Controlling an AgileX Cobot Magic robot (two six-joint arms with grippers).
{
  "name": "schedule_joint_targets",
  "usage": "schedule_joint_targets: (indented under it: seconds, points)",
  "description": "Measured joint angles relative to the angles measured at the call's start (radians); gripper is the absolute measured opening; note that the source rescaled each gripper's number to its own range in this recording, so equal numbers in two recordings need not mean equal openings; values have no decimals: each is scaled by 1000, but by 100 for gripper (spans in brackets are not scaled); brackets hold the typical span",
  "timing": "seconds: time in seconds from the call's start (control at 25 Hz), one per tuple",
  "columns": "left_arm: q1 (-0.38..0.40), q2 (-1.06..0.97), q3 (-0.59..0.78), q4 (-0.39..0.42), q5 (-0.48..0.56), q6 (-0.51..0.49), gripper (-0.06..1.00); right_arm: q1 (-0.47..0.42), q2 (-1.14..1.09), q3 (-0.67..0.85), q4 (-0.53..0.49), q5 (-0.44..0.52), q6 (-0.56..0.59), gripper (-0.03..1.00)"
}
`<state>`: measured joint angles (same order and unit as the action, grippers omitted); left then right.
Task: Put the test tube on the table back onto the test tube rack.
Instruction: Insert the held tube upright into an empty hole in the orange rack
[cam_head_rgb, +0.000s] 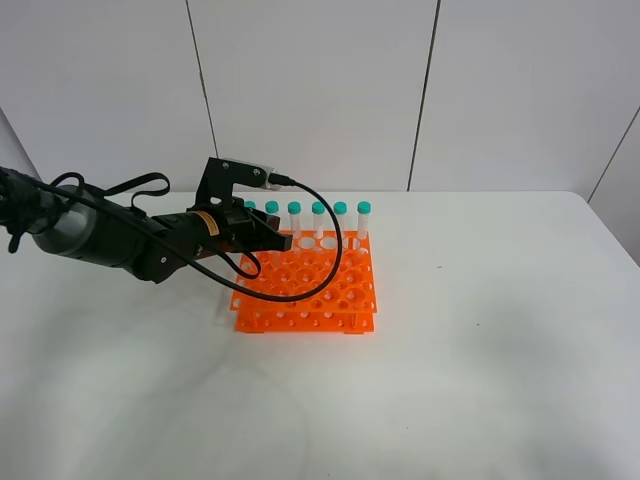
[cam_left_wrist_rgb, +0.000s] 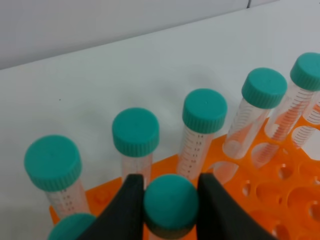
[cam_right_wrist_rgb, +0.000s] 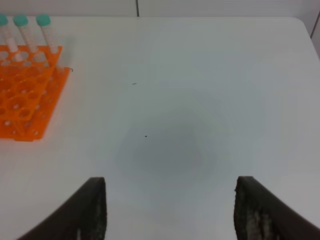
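Observation:
I need to open my left gripper. The held cap (cam_left_wrist_rgb: 171, 206) sits level with the back-row caps, so the test tube would rest in the rack.
My left gripper (cam_left_wrist_rgb: 171, 202) is shut on the teal cap of a test tube (cam_left_wrist_rgb: 171, 209), its black fingers (cam_left_wrist_rgb: 127, 212) pressing either side. The tube stands upright over the orange test tube rack (cam_left_wrist_rgb: 280, 175), just in front of the back row of capped tubes (cam_left_wrist_rgb: 204, 112). Its lower part is hidden, so I cannot tell how deep it sits. From above, the left gripper (cam_head_rgb: 268, 240) hangs over the back left of the rack (cam_head_rgb: 310, 295). My right gripper (cam_right_wrist_rgb: 170, 210) is open above bare table (cam_right_wrist_rgb: 190, 100).
Several teal-capped tubes (cam_head_rgb: 318, 222) line the rack's back row. A black cable (cam_head_rgb: 325, 250) loops from the left arm over the rack. In the right wrist view the rack (cam_right_wrist_rgb: 25, 100) lies far off to one side. White wall panels stand behind the table (cam_head_rgb: 480, 340).

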<state>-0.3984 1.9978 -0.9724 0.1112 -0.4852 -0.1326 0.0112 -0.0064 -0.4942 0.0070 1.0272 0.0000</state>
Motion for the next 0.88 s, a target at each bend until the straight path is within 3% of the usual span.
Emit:
schedule_joint_targets:
  seconds: [0.72,0.88]
  points:
    - [0,0,0,0,2,-23,5,0,0,0,0,0,0,59]
    - [0,0,0,0,6,-23,12,0,0,0,0,0,0,59]
